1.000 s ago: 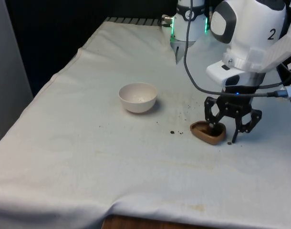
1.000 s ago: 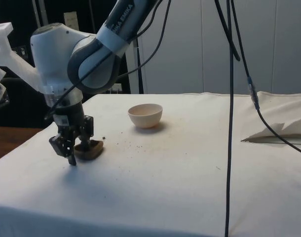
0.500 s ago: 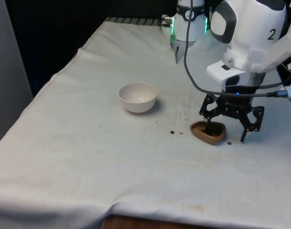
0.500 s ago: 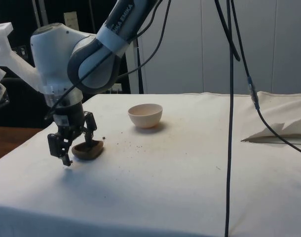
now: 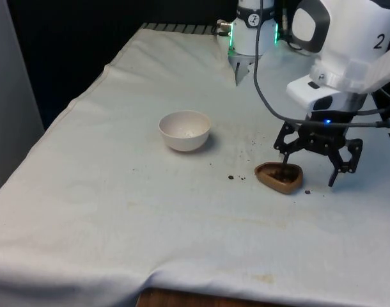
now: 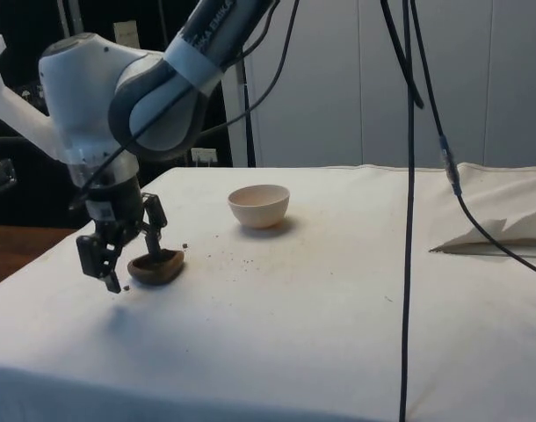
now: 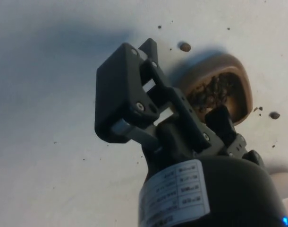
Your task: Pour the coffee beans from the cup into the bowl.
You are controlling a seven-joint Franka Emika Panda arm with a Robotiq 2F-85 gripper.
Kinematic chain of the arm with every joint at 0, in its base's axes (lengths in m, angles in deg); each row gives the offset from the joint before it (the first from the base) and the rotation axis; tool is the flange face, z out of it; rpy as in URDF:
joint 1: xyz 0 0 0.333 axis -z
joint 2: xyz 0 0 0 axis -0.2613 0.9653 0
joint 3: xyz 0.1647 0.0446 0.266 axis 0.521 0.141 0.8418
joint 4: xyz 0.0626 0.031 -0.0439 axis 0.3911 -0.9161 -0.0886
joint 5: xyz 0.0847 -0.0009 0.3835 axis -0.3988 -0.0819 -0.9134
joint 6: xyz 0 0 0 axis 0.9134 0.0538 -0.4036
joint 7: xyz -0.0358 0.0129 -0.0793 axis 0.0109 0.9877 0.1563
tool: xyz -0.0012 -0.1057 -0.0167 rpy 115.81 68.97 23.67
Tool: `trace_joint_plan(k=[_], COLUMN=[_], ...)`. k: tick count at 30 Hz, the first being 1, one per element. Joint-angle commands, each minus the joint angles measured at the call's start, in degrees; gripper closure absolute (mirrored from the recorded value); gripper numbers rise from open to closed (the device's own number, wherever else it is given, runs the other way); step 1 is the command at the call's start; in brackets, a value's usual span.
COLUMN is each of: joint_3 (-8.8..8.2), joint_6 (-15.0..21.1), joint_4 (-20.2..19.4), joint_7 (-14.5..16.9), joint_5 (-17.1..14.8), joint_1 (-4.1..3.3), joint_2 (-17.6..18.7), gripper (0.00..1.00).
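Note:
I will reach the brown cup with my gripper and grab its rim (image 5: 301, 172), so the cup's opening stays free to pour beans into the bowl (image 5: 185, 130).
A brown cup (image 5: 279, 177) rests low on the white cloth with coffee beans in its mouth, which show in the wrist view as the cup (image 7: 226, 90). My gripper (image 5: 309, 174) hangs just above it, open wide. One finger (image 5: 285, 165) stands at the cup's rim; the other is off to the front view's right, clear of the cup. From the side, the gripper (image 6: 136, 266) has one finger at the cup (image 6: 156, 266)'s mouth and the other clear to the cup's left. The cream bowl (image 5: 185, 130) stands apart, towards the front view's left, and looks empty.
A few loose beans (image 5: 231, 177) and dark crumbs lie on the cloth between cup and bowl; another bean (image 7: 184, 46) lies by the cup. Black cables (image 6: 408, 202) hang in the side view. Folded cloth (image 6: 505, 230) lies at that view's right edge.
The fingers have spread from close around the cup's rim to wide apart, and the gripper has risen a little and shifted to the front view's right. The cup stays on the cloth.

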Motion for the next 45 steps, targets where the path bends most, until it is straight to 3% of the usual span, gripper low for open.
trace_joint_plan(k=[1, 3, 4, 11, 12, 13, 18, 22, 23, 45], joint_3=[-0.06, 0.11, 0.00, -0.06, 0.17, -0.06, -0.11, 0.17, -0.11, -0.11], joint_6=[-0.9, -0.9, -1.5, -2.6, -2.1, -2.6, -2.5, -2.2, -2.5, -1.8], joint_4=[0.2, 0.3, 0.5, 1.1, 0.7, 1.1, 1.0, 0.7, 1.0, 0.9], joint_7=[-0.3, -0.2, -0.5, -1.5, -1.3, -1.6, -2.3, -2.5, -2.9, -4.3], joint_5=[0.1, 0.1, 0.2, 1.3, 1.3, 1.5, 2.6, 3.2, 3.5, 5.7], joint_1=[-0.34, -0.17, -0.52, -0.97, -0.63, -0.97, -1.03, -0.74, -1.03, -0.86], joint_2=[-0.2, -0.1, -0.1, 0.2, 0.0, 0.2, 0.1, 0.0, 0.1, 1.1], gripper=[0.00, 0.00, 0.00, 0.00, 0.00, 0.00, 0.00, 0.00, 0.00, 0.00])
